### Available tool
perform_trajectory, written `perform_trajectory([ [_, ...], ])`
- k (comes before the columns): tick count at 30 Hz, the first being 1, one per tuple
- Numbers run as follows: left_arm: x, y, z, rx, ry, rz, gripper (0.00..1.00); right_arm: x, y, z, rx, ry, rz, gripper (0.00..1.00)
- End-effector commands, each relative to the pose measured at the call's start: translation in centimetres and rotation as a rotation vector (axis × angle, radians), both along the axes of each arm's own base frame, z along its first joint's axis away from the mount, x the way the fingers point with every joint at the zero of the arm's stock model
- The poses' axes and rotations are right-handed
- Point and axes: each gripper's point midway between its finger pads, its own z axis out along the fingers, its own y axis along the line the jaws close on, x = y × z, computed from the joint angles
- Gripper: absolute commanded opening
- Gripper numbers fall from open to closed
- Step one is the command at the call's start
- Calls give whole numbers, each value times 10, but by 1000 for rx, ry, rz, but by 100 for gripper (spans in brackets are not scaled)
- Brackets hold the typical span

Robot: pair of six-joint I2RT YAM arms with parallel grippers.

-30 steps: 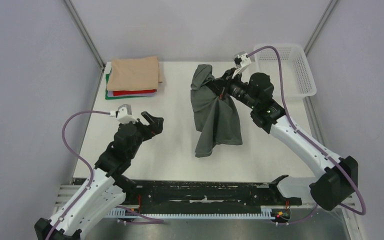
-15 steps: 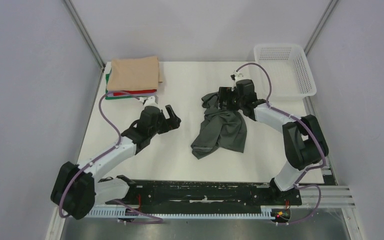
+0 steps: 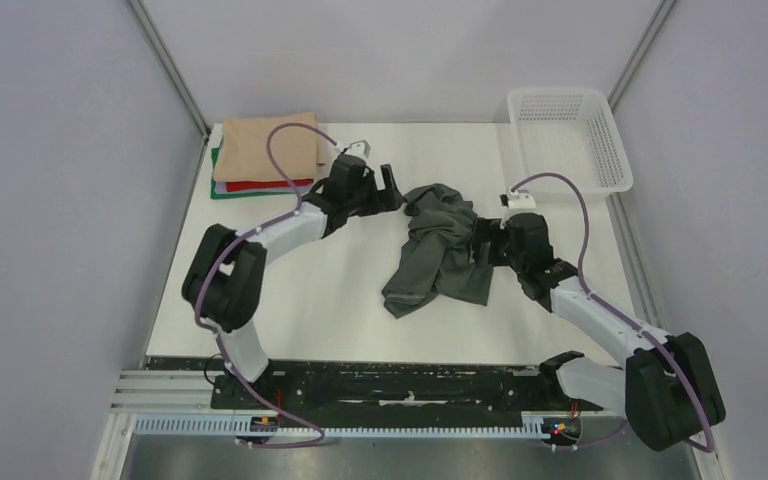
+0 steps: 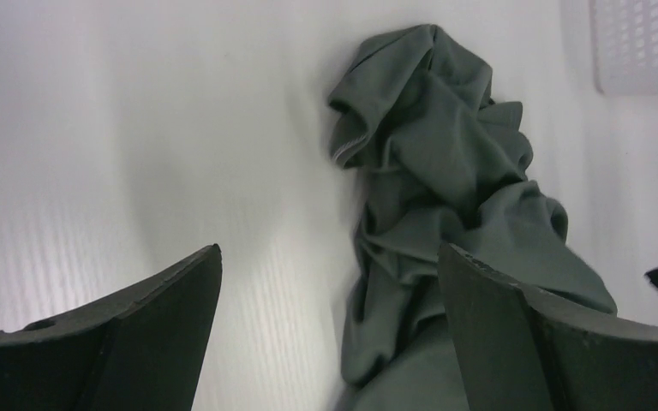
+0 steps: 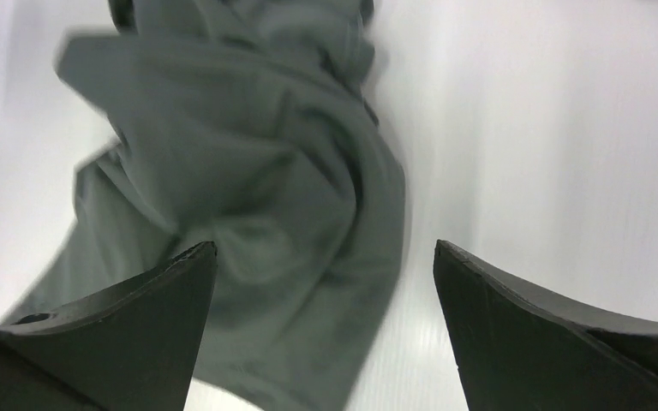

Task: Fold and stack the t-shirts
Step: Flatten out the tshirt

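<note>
I should next grab the t-shirt's loose edge at the heap's far corner [image 3: 413, 202] [image 4: 355, 124] with my left gripper, to spread the charcoal-grey t-shirt for folding.
A dark charcoal-grey t-shirt [image 3: 438, 252] lies crumpled in a heap in the middle of the table. My left gripper [image 3: 396, 190] is open at the heap's upper left corner, close to the cloth, with nothing between its fingers. In the left wrist view the t-shirt [image 4: 445, 171] lies ahead and to the right of the open left gripper [image 4: 328, 248]. My right gripper [image 3: 482, 250] is open at the heap's right edge. In the right wrist view the t-shirt [image 5: 248, 171] lies under and ahead of the open right gripper [image 5: 324, 244]. Folded t-shirts [image 3: 268, 150] are stacked at the back left, tan on top of red and green.
A white lattice basket [image 3: 567, 135] stands at the back right corner, and its corner [image 4: 643, 43] shows in the left wrist view. The left arm's cable arches over the folded stack. Grey walls close in the table on three sides.
The right gripper opened and let the lifted grey t-shirt fall into a heap, then drew back to its right side. The left arm swung from the front left to the heap's upper left.
</note>
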Motion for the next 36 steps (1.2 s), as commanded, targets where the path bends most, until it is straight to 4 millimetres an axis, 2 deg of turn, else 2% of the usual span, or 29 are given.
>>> perform_trajectory([
  [1,31,-29,-2,13,-10,-113,100,-35,1,-24,27,71,57,98],
  [5,48,-44,-23,47,43,-155,100,-57,-4,-45,-15,151,100,98],
  [9,56,-60,-40,23,83,-205,98,-70,-9,-56,-28,176,104,98],
  [13,58,-75,-57,-22,116,-243,88,-80,2,-60,17,185,153,98],
  [17,64,-86,-67,-42,140,-258,71,-87,9,-68,24,207,187,98],
  [22,58,-96,-75,-56,153,-295,49,-90,5,-77,-1,225,160,98],
  [24,55,-97,-77,-55,158,-300,38,-90,3,-77,-10,223,151,98],
  [26,55,-95,-78,-51,159,-294,20,-89,3,-75,-13,216,146,97],
  [27,56,-93,-77,-46,152,-285,6,-90,4,-75,-12,216,148,96],
  [28,56,-91,-76,-40,147,-270,2,-90,6,-75,-10,215,152,95],
  [32,58,-77,-65,-9,101,-209,2,-89,8,-79,-17,224,121,84],
  [36,50,-54,-51,26,44,-139,2,-87,5,-82,-38,219,62,72],
])
